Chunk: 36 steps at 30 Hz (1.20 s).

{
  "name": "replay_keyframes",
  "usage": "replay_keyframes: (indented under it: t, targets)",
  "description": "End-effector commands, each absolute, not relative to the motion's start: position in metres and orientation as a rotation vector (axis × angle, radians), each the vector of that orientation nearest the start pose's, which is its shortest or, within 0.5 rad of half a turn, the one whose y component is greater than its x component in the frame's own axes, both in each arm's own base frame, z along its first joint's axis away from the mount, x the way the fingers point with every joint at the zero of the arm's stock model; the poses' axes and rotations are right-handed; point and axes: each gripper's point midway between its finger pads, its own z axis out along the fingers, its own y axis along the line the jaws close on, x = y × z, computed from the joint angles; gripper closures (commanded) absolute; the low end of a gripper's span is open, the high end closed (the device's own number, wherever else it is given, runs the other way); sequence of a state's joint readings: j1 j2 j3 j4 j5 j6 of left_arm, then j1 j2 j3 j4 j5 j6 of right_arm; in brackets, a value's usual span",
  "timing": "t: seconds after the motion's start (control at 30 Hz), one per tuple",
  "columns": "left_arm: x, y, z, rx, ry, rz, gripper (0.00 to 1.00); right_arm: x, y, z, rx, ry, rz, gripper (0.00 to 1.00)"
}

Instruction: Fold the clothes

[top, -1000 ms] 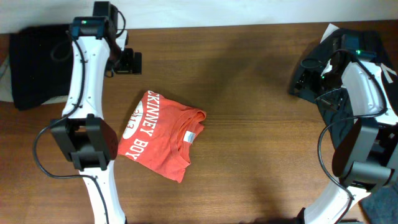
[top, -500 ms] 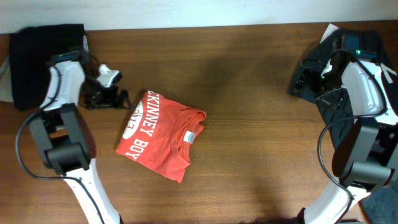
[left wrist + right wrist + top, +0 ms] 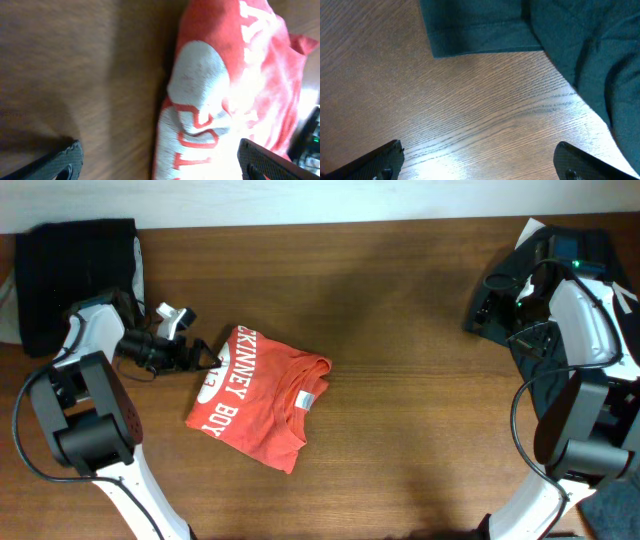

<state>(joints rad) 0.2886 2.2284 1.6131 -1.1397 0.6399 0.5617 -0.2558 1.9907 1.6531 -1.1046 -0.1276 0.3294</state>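
Note:
My left gripper will next grab the folded T-shirt at its printed edge facing the black cloth (image 3: 176, 142), to lay it there still folded.
The clothes (image 3: 258, 398), a red-orange T-shirt with white lettering, lie folded into a rough rectangle on the wooden table, left of centre. My left gripper (image 3: 202, 356) sits low at the shirt's upper-left edge, open. In the left wrist view the shirt's printed edge (image 3: 220, 95) lies between my spread fingertips (image 3: 57, 161), one over bare wood and the other over the cloth; the left gripper (image 3: 160, 169) holds nothing. My right gripper (image 3: 480, 310) stays far right, open (image 3: 480, 167) over bare wood.
A black cloth (image 3: 75, 275) lies at the back left corner, behind the left arm. A pile of dark garments (image 3: 545, 300) lies at the right edge; its dark green hem (image 3: 485, 27) shows just ahead of the right fingers.
The left arm has swung down from the back of the table and turned toward the shirt, ending low at its left edge. The shirt and the right arm have not moved.

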Motion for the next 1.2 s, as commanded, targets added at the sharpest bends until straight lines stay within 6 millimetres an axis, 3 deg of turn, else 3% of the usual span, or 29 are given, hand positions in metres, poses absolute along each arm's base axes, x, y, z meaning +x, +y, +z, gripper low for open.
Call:
replay_keyframes:
  t: [0.0,0.2,0.23,0.27,0.33,0.37,0.4,0.43,0.5,0.53,0.57,0.67,0.73,0.9,1.1,1.17]
  targets:
    - [0.347,-0.005,-0.019,0.29,3.019,-1.085,0.01,0.403,-0.087,0.091,0.863,2.876,0.186,0.01]
    - [0.34,-0.043,-0.019,0.45,3.052,-1.104,0.01,0.403,-0.087,0.091,0.864,2.876,0.186,0.01]
    - [0.34,-0.047,-0.019,0.473,3.05,-1.097,0.21,0.403,-0.087,0.091,0.863,2.876,0.186,0.01]
    - [0.341,-0.051,-0.02,0.498,3.048,-1.088,0.31,0.403,-0.087,0.091,0.864,2.876,0.186,0.01]
    - [0.341,-0.057,-0.02,0.524,3.047,-1.087,0.34,0.403,-0.087,0.091,0.863,2.876,0.186,0.01]
    - [0.34,-0.058,-0.02,0.532,3.048,-1.087,0.45,0.403,-0.087,0.091,0.863,2.876,0.186,0.01]
    - [0.34,-0.061,-0.02,0.542,3.048,-1.087,0.49,0.403,-0.087,0.091,0.864,2.876,0.186,0.01]
    - [0.34,-0.063,-0.02,0.552,3.048,-1.087,0.63,0.403,-0.087,0.091,0.863,2.876,0.186,0.01]
    - [0.34,-0.065,-0.021,0.563,3.045,-1.083,0.79,0.403,-0.087,0.091,0.864,2.876,0.186,0.01]
    - [0.343,-0.064,-0.022,0.563,3.035,-1.071,0.95,0.403,-0.087,0.091,0.863,2.876,0.186,0.01]
    - [0.348,-0.064,-0.022,0.525,3.037,-1.056,0.99,0.403,-0.087,0.091,0.863,2.876,0.186,0.01]
    - [0.374,-0.058,-0.02,0.463,3.012,-0.96,0.99,0.403,-0.087,0.091,0.863,2.876,0.186,0.01]
    - [0.4,-0.033,-0.026,0.351,3.064,-0.685,0.99,0.403,-0.087,0.091,0.863,2.876,0.186,0.01]
    - [0.457,-0.015,-0.012,0.281,2.93,-0.48,0.99,0.403,-0.087,0.091,0.863,2.876,0.186,0.01]
    - [0.539,0.022,0.073,0.242,2.659,-0.344,0.99,0.403,-0.087,0.091,0.863,2.876,0.186,0.01]
    - [0.56,0.05,0.108,0.151,2.582,-0.253,0.99,0.403,-0.087,0.091,0.863,2.876,0.186,0.01]
